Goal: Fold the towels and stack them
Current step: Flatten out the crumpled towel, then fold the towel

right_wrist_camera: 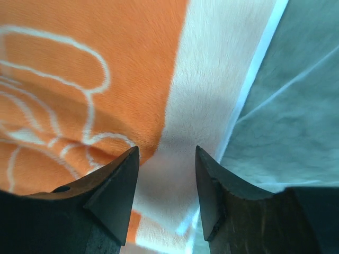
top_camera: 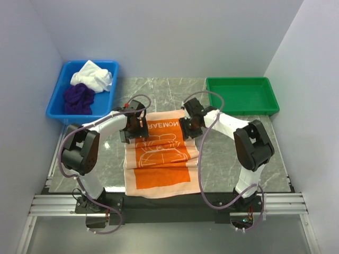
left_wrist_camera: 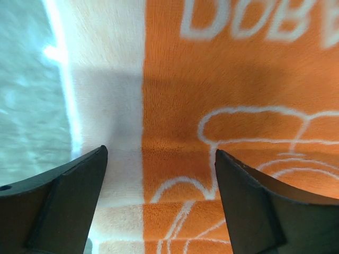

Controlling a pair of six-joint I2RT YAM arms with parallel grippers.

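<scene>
The towel's far end should be folded over, so the robot's right hand should next grab the orange towel's pale border at its far corner.
The orange towel [top_camera: 161, 156] with white cartoon print lies rumpled in folds on the table between the arms, its near edge at the table front. My left gripper [top_camera: 133, 131] is open, low over the towel's left side, jaws wide apart above the cloth [left_wrist_camera: 175, 106]. My right gripper [top_camera: 188, 126] is open over the towel's far right edge, its jaws either side of the pale border [right_wrist_camera: 201, 106]. The white towel [top_camera: 92, 76] and the dark purple towel [top_camera: 79, 99] lie bunched in the blue bin [top_camera: 59, 95].
A green tray [top_camera: 242, 95] stands at the back right. The blue bin stands at the back left. The marble tabletop [top_camera: 238, 169] shows right of the towel. White walls close the sides and back.
</scene>
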